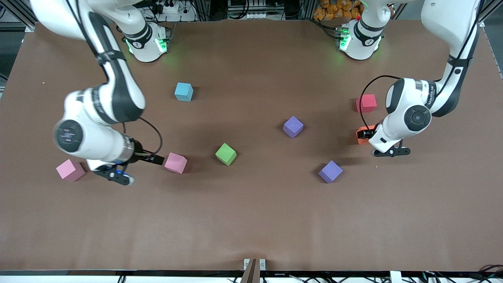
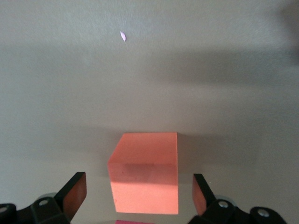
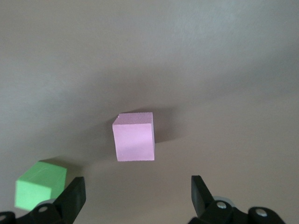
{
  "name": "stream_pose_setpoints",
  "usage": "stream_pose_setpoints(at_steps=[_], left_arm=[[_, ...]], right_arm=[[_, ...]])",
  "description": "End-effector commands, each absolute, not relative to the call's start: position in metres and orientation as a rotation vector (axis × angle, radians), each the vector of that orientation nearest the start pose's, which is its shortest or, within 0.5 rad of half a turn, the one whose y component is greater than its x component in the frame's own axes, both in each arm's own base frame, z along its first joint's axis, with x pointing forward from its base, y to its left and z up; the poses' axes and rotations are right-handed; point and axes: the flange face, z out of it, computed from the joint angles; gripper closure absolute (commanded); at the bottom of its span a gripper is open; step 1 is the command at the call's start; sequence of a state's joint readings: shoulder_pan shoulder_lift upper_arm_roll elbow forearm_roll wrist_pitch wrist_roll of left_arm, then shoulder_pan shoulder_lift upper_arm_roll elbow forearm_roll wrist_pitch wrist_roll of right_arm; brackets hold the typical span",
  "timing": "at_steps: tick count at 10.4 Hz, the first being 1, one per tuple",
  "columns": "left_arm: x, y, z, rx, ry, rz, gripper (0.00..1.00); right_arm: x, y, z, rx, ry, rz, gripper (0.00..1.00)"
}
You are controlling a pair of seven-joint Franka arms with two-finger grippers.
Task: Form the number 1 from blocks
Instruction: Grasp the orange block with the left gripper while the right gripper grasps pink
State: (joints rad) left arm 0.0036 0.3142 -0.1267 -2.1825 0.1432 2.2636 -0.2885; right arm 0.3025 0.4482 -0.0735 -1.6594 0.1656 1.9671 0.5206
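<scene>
The orange block [image 1: 361,135] needs to be picked up next by its two opposite sides with my left gripper, to start building the number 1.
Eight blocks lie scattered on the brown table [image 1: 251,220]. The orange block [image 1: 361,135] [image 2: 145,172] lies below the open fingers of my left gripper [image 1: 367,133] [image 2: 138,196], untouched by either pad. A red block [image 1: 366,103] lies farther from the camera. My right gripper [image 1: 157,159] [image 3: 138,193] is open and empty, raised above a pink block [image 1: 175,162] [image 3: 134,136]. A green block [image 1: 226,153] [image 3: 39,184] lies next to that. Also there: a light blue block [image 1: 183,91], two purple blocks [image 1: 293,126] [image 1: 330,171], and a second pink block [image 1: 70,169].
The two arm bases [image 1: 147,41] [image 1: 359,39] stand along the table's edge farthest from the camera. A small bracket [image 1: 254,267] sits at the nearest edge. Bare brown surface spans the strip nearest the camera.
</scene>
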Motion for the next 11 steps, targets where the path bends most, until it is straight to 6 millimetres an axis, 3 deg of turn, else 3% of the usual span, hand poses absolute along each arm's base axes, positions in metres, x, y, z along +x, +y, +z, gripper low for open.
stream_pose_setpoints(at_steps=[1,5,8,9,10,11], left_arm=[[0.529,-0.066,0.221,-2.997,-0.119,0.309,0.00],[0.525,-0.068,0.201,-2.989,-0.110,0.363,0.00],[0.523,-0.066,0.186,-2.983,-0.112,0.402,0.00],[0.524,-0.064,0.185,-2.982,-0.115,0.405,0.32],[0.525,-0.060,0.186,-2.984,-0.127,0.401,0.99],[0.527,-0.057,0.188,-2.985,-0.137,0.395,1.00]], right_arm=[[0.631,0.171,0.303,-3.022,0.596,0.310,0.00],[0.629,0.184,0.260,-3.031,0.675,0.349,0.00],[0.631,0.184,0.242,-3.032,0.685,0.362,0.00],[0.631,0.188,0.236,-3.029,0.684,0.351,0.00],[0.631,0.190,0.229,-3.033,0.682,0.352,0.00],[0.630,0.194,0.225,-3.033,0.693,0.347,0.00]])
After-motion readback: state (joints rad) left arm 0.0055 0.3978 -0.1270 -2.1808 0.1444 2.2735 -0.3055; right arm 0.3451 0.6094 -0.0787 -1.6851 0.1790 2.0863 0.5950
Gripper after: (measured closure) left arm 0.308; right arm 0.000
